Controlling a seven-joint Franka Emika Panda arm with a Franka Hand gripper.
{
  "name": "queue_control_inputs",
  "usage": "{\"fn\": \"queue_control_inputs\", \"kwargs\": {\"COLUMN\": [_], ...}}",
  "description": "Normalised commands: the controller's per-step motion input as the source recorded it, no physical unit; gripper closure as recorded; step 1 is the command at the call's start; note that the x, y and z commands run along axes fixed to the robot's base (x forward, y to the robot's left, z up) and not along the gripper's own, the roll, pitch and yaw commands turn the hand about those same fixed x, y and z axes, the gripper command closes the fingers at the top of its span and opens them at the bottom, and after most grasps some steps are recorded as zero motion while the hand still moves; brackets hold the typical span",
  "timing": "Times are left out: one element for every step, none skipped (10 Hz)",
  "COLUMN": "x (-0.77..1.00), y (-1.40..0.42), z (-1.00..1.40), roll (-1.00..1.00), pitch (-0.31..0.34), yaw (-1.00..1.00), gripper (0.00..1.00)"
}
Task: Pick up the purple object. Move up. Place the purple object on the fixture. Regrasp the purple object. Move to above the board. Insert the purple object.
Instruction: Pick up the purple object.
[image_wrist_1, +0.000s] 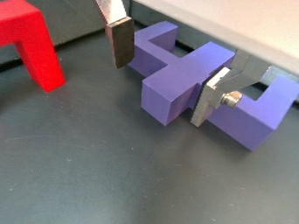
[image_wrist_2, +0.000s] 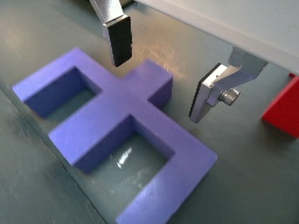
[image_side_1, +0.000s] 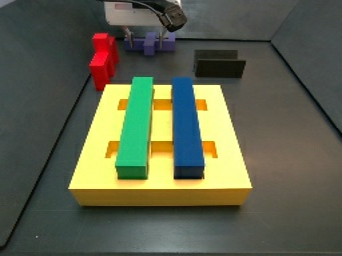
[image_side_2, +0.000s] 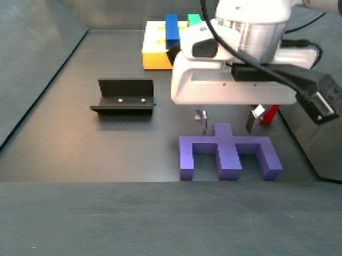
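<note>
The purple object is a long bar with arms reaching out both ways, so the robot's gripper needs to grab the centre knob (image_side_1: 151, 43) (image_wrist_1: 174, 87) of the object next.
The purple object (image_wrist_1: 170, 91) lies flat on the dark floor near the back wall, its centre knob pointing out between two notches. My gripper (image_wrist_1: 163, 72) hangs low over it and is open. One silver finger (image_wrist_1: 118, 44) stands clear of the knob, and the other finger (image_wrist_1: 211, 96) is close against the knob's opposite side. In the other wrist view the knob's end (image_wrist_2: 142, 85) sits between and just under the pads. Both side views show the gripper (image_side_2: 230, 120) over the purple object (image_side_2: 227, 156). The black fixture (image_side_2: 123, 97) stands apart. The yellow board (image_side_1: 160, 170) lies farther off.
A red blocky piece (image_wrist_1: 35, 48) stands close beside the purple object, seen also in a side view (image_side_1: 103, 60). The board carries a long green bar (image_side_1: 136, 125) and a long blue bar (image_side_1: 187, 125). A dark grey wall (image_wrist_1: 233, 22) runs right behind the gripper.
</note>
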Motion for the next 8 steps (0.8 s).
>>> {"fn": "queue_control_inputs", "kwargs": {"x": [0.00,0.10,0.14,0.00,0.00,0.00,0.00,0.00], "y": [0.12,0.05,0.00,0.00,0.00,0.00,0.00,0.00], "z": [-0.35,-0.19,0.00,0.00,0.00,0.00,0.00,0.00], "roll": [0.00,-0.01,0.00,0.00,0.00,0.00,0.00,0.00], "pitch": [0.000,0.000,0.037,0.000,0.000,0.000,0.000,0.000], "yaw": [0.00,0.00,-0.01,0.00,0.00,0.00,0.00,0.00], "gripper": [0.00,0.00,0.00,0.00,1.00,1.00,1.00,1.00]}}
